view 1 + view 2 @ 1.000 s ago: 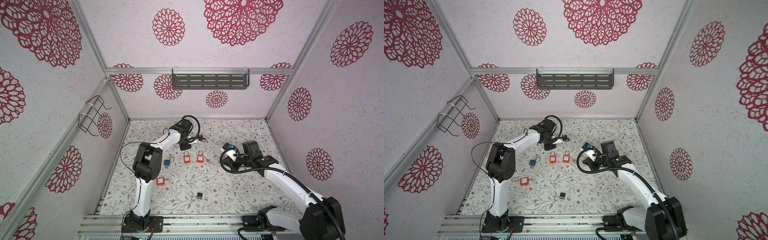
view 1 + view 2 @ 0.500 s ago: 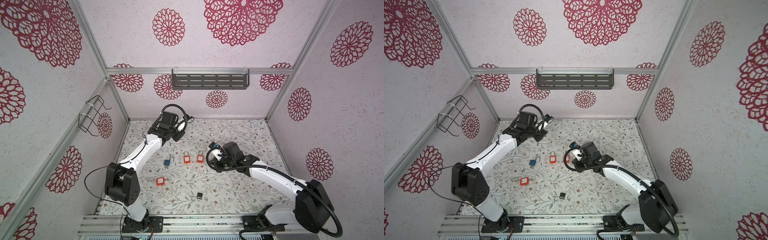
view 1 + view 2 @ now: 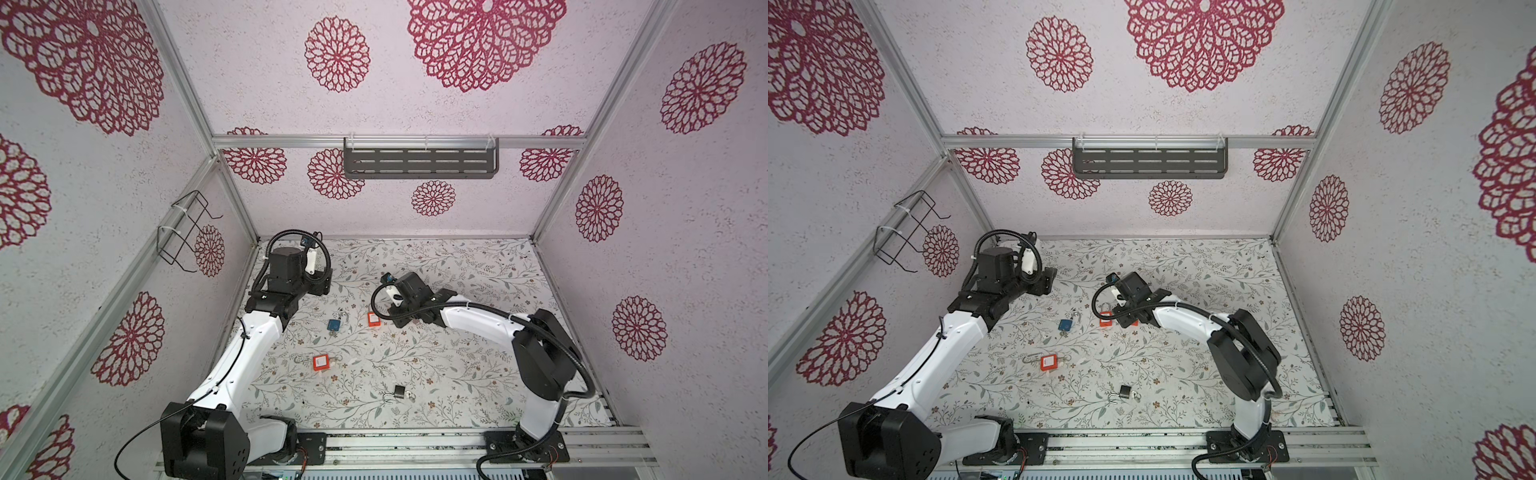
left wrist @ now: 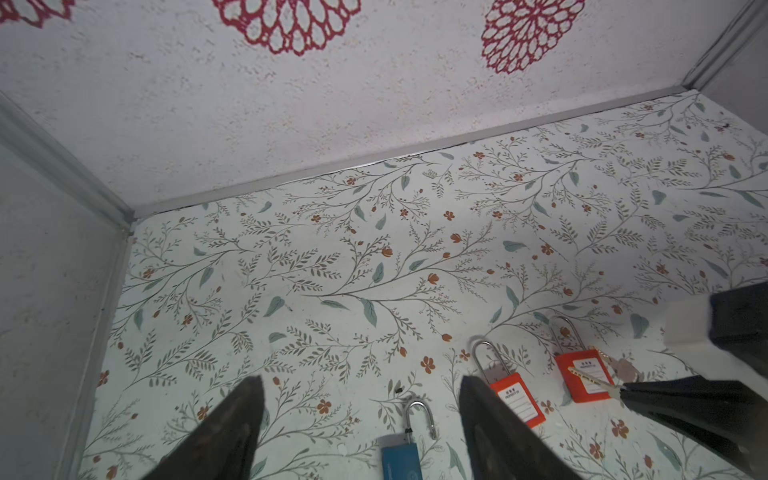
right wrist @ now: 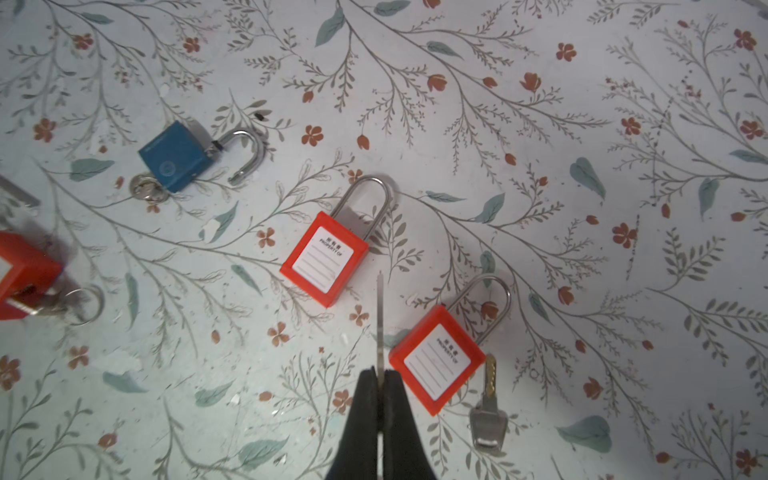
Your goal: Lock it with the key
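The key hangs above the table between the two red padlocks, so it is too early to let go. My right gripper should keep hold of the key for now, lower it about 6 cm and move about 2 cm outward first, then let go.
My right gripper [image 5: 379, 372] is shut on a key [image 5: 379, 320]. Its thin blade is seen edge-on and points between two red padlocks [image 5: 324, 257] [image 5: 436, 359] that lie flat on the floral table with their shackles toward the back wall. A second key [image 5: 488, 411] lies beside the nearer red padlock. My left gripper [image 4: 361, 388] stands open and empty near the back left corner, above a blue padlock [image 4: 401, 457]. In a top view the left gripper [image 3: 323, 283] is apart from the red padlock [image 3: 374, 319].
The blue padlock [image 5: 174, 156] has its shackle swung open and a key ring under it. A third red padlock [image 3: 321, 362] with a ring and a small black padlock [image 3: 399, 390] lie nearer the front. The back wall and left wall stand close to the left gripper.
My left arm has drawn back toward the back left corner and its jaws have opened. My right arm has moved left with the key, to above the two red padlocks.
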